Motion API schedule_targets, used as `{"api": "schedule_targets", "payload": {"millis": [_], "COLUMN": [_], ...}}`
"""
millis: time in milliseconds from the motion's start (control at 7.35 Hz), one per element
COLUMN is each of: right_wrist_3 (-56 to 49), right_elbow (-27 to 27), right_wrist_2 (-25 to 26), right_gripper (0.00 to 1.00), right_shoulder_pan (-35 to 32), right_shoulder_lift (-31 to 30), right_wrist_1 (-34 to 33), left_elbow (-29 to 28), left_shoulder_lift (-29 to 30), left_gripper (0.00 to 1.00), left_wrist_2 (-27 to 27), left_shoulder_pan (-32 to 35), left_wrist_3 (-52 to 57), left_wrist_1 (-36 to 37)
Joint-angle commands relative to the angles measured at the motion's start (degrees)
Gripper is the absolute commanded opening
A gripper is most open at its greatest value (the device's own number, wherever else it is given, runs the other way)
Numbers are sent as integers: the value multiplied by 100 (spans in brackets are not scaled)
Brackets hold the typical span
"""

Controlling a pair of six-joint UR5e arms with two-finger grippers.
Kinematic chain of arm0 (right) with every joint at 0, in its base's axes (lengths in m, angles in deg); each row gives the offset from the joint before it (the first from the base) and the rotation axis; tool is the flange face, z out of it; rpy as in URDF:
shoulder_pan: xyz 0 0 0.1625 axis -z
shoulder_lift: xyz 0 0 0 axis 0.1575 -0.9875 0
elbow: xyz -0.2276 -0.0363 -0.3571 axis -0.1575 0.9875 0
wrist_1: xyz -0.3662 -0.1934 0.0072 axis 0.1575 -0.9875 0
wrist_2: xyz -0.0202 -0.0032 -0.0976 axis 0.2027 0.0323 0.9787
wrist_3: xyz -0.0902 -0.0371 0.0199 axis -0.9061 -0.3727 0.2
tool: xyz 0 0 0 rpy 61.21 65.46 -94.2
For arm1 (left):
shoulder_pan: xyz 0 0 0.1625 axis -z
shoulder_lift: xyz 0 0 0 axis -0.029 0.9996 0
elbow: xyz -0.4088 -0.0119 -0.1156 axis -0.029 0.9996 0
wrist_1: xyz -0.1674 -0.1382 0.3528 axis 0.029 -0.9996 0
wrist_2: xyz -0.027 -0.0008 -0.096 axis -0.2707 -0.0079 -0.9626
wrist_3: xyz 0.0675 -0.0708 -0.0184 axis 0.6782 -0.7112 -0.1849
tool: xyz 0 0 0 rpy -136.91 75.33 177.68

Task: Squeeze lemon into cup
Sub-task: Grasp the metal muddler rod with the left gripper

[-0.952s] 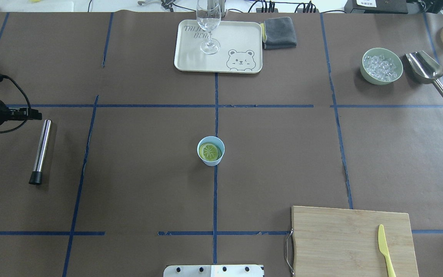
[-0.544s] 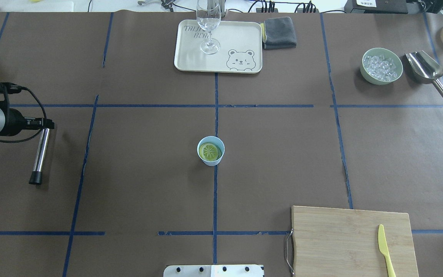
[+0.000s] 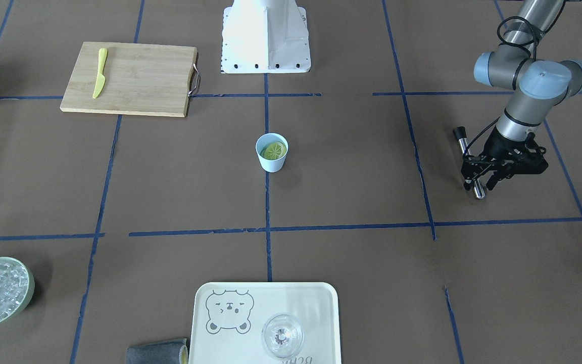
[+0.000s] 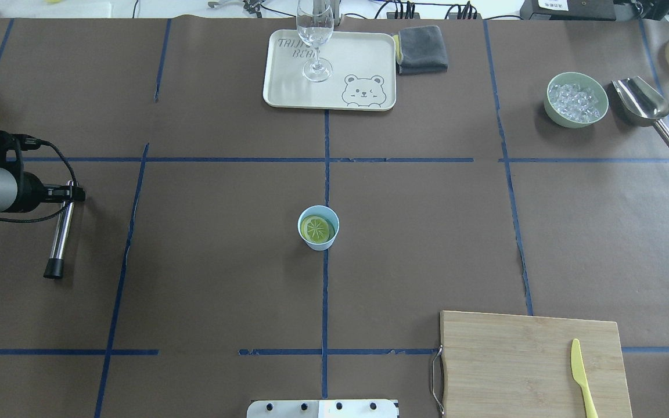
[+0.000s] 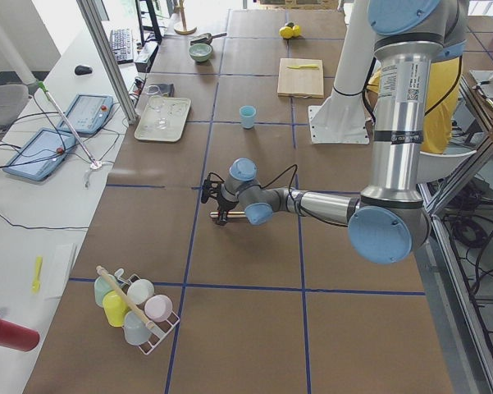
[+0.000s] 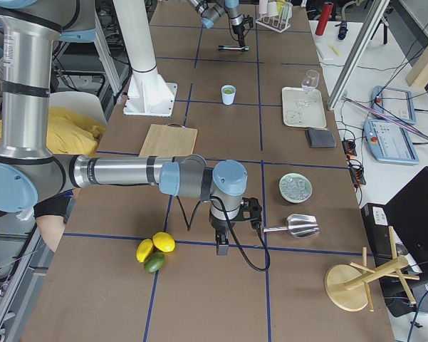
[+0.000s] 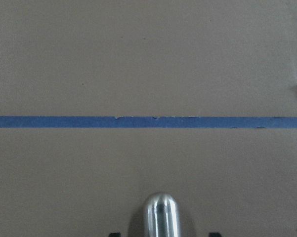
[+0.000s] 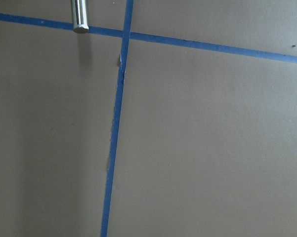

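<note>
My left gripper grabs the metal rod by its steel body (image 3: pixel 476 185) next. The rod then presses the lemon in the cup (image 3: pixel 274 151).
The light-blue cup (image 4: pixel 318 238) stands upright at the table's centre on a blue tape line, also in the front view (image 3: pixel 271 163). The lemon slice (image 4: pixel 317 229) lies inside it, cut face up. My left gripper (image 4: pixel 74 194) is far left of the cup, low over the far end of a metal rod (image 4: pixel 59 232). Its fingers straddle that rounded end (image 7: pixel 161 215) with gaps on both sides, open. My right gripper (image 6: pixel 221 246) shows only in the right side view, over the table's right part; I cannot tell whether it is open or shut.
A tray (image 4: pixel 288 87) with a wine glass (image 4: pixel 315 35) and a grey cloth (image 4: pixel 423 49) sit at the back. A green bowl of ice (image 4: pixel 555 116) and a metal scoop (image 4: pixel 642 101) are back right. A cutting board (image 4: pixel 514 360) with a yellow knife (image 4: pixel 582 377) is front right.
My left arm has come further in from the left edge, and its gripper has moved onto the rod's far end. The cup and lemon slice have not moved.
</note>
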Motion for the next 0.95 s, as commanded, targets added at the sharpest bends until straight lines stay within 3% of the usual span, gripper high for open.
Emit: {"api": "schedule_targets", "payload": {"millis": [0, 408, 680, 816], "right_wrist_3": [9, 18, 18, 18], "right_elbow": [-8, -8, -17, -25], "right_wrist_2": [0, 0, 0, 0], "right_gripper": [100, 100, 100, 100], "right_shoulder_pan": [0, 0, 0, 0], "right_shoulder_lift": [0, 9, 26, 35], "right_wrist_1": [0, 0, 0, 0], "left_elbow": [41, 189, 663, 743], "left_shoulder_lift": [-2, -10, 16, 268], "left_gripper": [0, 0, 0, 0], "left_wrist_2": [8, 16, 16, 69], "left_shoulder_pan": [4, 13, 13, 56], "left_wrist_3": [-72, -3, 137, 843], "left_wrist_1": [-6, -15, -41, -67]}}
